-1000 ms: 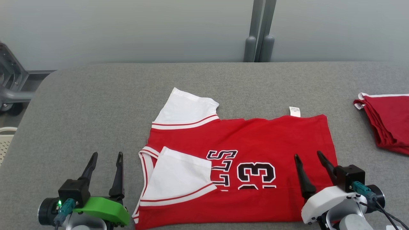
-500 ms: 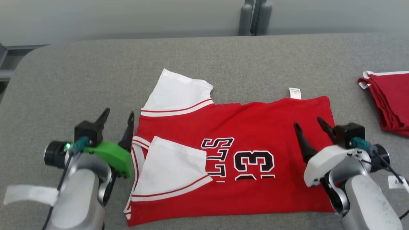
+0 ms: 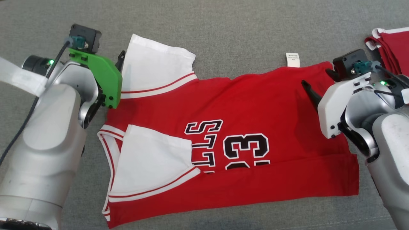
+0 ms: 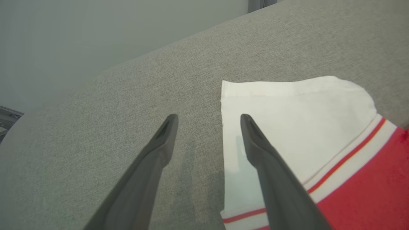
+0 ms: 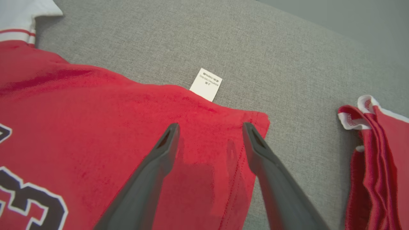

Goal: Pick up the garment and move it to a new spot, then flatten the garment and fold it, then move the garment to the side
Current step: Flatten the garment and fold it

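The far white sleeve lies flat with empty table beside its edge, so my left gripper will next pinch it by its outer hem corner [image 3: 134,39].
The garment [image 3: 243,105] is a red jersey with white sleeves and black numbers, lying flat on the grey table [image 3: 223,25]. My left gripper [image 4: 208,116] stands open at the far white sleeve [image 4: 297,121]. One finger is over the sleeve's left edge and the other over bare table. My right gripper [image 3: 315,76] hovers open above the garment's far right corner [image 5: 252,118], near the white label [image 5: 206,84]. Nothing is held between either pair of fingers.
A folded stack of red cloth with white trim [image 3: 393,44] lies at the table's right, close beside my right arm [image 5: 377,166]. In the left wrist view the table's rounded far edge [image 4: 96,76] meets a pale wall.
The head camera has tilted down and closer. Both arms have reached forward: the left to the far sleeve, the right to the far right corner. Both grippers stayed open.
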{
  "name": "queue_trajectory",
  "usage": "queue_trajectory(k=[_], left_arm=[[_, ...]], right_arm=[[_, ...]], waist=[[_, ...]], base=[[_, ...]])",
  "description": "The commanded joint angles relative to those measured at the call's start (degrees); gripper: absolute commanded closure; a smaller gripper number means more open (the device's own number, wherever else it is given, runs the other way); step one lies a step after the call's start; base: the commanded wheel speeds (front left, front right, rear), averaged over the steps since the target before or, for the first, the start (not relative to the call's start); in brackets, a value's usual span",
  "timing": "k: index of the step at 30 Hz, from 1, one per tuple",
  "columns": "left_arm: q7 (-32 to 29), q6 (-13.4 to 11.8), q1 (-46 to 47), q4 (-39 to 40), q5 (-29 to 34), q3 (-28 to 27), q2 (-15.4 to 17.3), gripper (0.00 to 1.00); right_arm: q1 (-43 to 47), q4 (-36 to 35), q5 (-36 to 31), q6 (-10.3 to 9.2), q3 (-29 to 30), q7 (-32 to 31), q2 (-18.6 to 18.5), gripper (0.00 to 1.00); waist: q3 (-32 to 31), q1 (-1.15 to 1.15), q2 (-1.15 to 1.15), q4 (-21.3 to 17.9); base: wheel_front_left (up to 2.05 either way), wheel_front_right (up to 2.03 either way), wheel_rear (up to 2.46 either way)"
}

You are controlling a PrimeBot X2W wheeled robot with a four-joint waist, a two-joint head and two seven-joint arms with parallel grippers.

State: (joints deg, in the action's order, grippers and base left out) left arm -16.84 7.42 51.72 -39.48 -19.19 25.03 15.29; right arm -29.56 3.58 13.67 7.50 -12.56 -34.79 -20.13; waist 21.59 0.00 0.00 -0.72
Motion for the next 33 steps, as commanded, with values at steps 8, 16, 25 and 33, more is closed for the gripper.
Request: queue_trajectory(k=[8, 16, 25, 33], left_arm=[[-8.8, 0.02, 8.09, -2.67, -3.66, 3.2, 2.81, 0.0], [-12.09, -0.07, 11.07, -4.6, -4.6, 3.53, 2.77, 0.0], [-13.04, -1.77, 12.4, -5.29, -4.12, 3.86, 3.6, 0.14], [-15.61, -1.4, 12.8, -5.17, -5.9, 3.87, 3.5, 1.0]], right_arm=[[-3.05, -3.08, 2.06, -0.03, -1.24, -3.66, -3.71, 0.0], [-3.05, -2.82, 2.45, -0.03, -2.22, -2.61, -3.34, 0.0], [-3.52, -2.36, 2.64, -0.03, -3.22, -1.64, -3.44, 0.0], [-5.15, -2.28, 2.96, -0.03, -3.6, -1.62, -3.71, 0.0]], waist=[[5.79, 0.0, 0.0, -4.07], [7.19, 0.0, 0.0, -5.33], [7.9, 0.0, 0.0, -6.09], [9.58, 0.0, 0.0, -6.37]], base=[[0.0, 0.0, 0.0], [0.0, 0.0, 0.0], [0.0, 0.0, 0.0], [0.0, 0.0, 0.0]])
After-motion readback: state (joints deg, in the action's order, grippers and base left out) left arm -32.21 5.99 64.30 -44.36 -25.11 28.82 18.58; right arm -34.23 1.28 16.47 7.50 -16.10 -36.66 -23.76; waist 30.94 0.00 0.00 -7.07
